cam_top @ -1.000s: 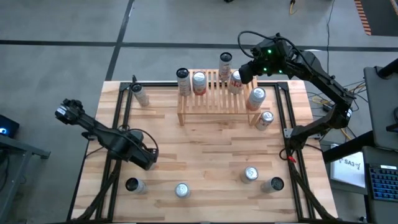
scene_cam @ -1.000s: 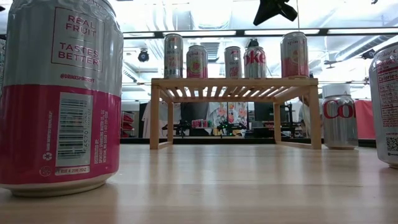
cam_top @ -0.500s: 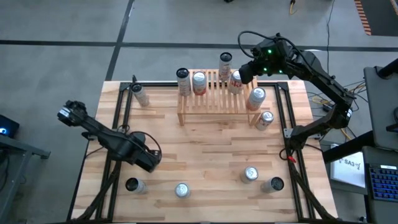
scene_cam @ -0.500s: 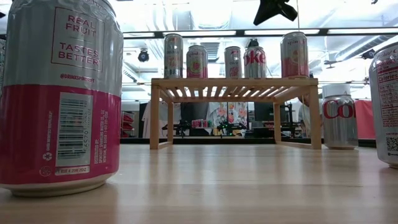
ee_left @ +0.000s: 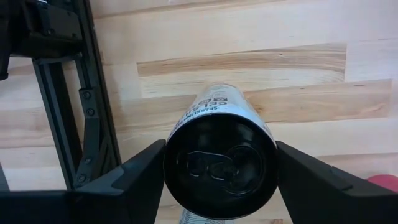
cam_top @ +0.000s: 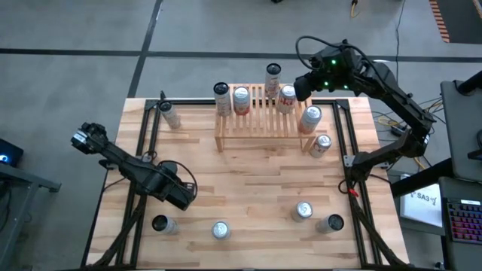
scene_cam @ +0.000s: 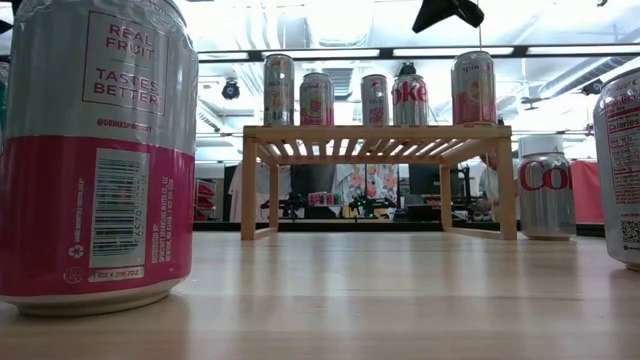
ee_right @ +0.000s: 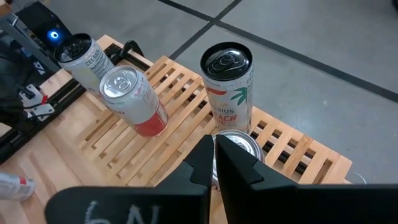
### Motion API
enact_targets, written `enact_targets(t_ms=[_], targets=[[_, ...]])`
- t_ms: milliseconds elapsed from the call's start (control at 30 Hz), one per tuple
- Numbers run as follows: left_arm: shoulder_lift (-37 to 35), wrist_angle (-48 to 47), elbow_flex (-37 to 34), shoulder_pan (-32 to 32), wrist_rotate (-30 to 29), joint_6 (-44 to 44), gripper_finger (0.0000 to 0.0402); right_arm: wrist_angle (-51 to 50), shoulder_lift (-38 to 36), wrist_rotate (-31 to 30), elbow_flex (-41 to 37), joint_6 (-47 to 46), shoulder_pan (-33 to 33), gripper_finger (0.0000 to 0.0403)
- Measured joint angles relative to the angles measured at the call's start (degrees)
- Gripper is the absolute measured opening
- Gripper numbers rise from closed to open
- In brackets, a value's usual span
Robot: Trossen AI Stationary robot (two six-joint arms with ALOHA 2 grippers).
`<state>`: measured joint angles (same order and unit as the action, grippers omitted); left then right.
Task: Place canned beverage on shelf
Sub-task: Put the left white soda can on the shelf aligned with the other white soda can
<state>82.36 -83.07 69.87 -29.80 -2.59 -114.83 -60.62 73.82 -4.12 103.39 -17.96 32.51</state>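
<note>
My left gripper already holds the can by its black-topped end [ee_left: 221, 158], so I will next use my right gripper to grab the can by its free lower end, so that I can stand the can on the wooden shelf.
The light wooden slatted shelf [cam_top: 256, 120] stands at the table's far middle and carries several upright cans [scene_cam: 409, 98]. My right gripper [cam_top: 301, 84] is shut and empty, hovering above the shelf's far right end, over a silver-topped can [ee_right: 239, 142]. My left gripper [cam_top: 179, 194] is open at the table's near left. It looks down on an upright can with a black top [ee_left: 219, 165]. One finger [ee_left: 140, 177] stands on each side of that can's top end. The same can is hidden under my left gripper in the high view [cam_top: 161, 223]. My left gripper comes at the black-topped can from above, slanting down, with an open finger on each side of its top end [ee_left: 186, 124]. I cannot tell whether the fingers touch it. The can stands upright on the table.
Loose cans stand on the table: one far left [cam_top: 171, 114], one right of the shelf [cam_top: 322, 143], and others along the near edge [cam_top: 220, 229] [cam_top: 303, 211] [cam_top: 331, 223]. Black frame rails [cam_top: 143, 143] run along both table sides. A large pink can [scene_cam: 95, 150] fills the low view's left.
My left gripper has moved a little down toward the black-topped can, closing slightly. My right gripper has risen slightly above the shelf's far right end. No can has moved.
</note>
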Motion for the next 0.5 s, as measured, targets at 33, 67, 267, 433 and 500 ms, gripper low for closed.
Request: enact_targets(t_ms=[33,67,267,433,500], targets=[[-0.01,0.00,-0.02,0.00,0.00,0.01,0.0248,0.01,-0.04,0.00,0.00,0.00,0.00,0.0011],[-0.03,0.01,-0.02,0.00,0.00,-0.01,0.0247,0.00,-0.09,0.00,0.00,0.00,0.00,0.0011],[-0.10,-0.07,0.08,0.00,-0.12,0.09,0.0246,0.02,-0.15,-0.02,0.00,0.07,0.00,0.0011],[-0.08,-0.09,-0.06,0.00,-1.92,-1.20,0.0249,0.02,-0.15,-0.01,0.00,0.63,0.00,0.0011],[-0.12,-0.30,-0.36,0.02,-2.73,-2.36,0.0265,0.02,-0.15,-0.02,0.00,0.74,0.00,0.0011]])
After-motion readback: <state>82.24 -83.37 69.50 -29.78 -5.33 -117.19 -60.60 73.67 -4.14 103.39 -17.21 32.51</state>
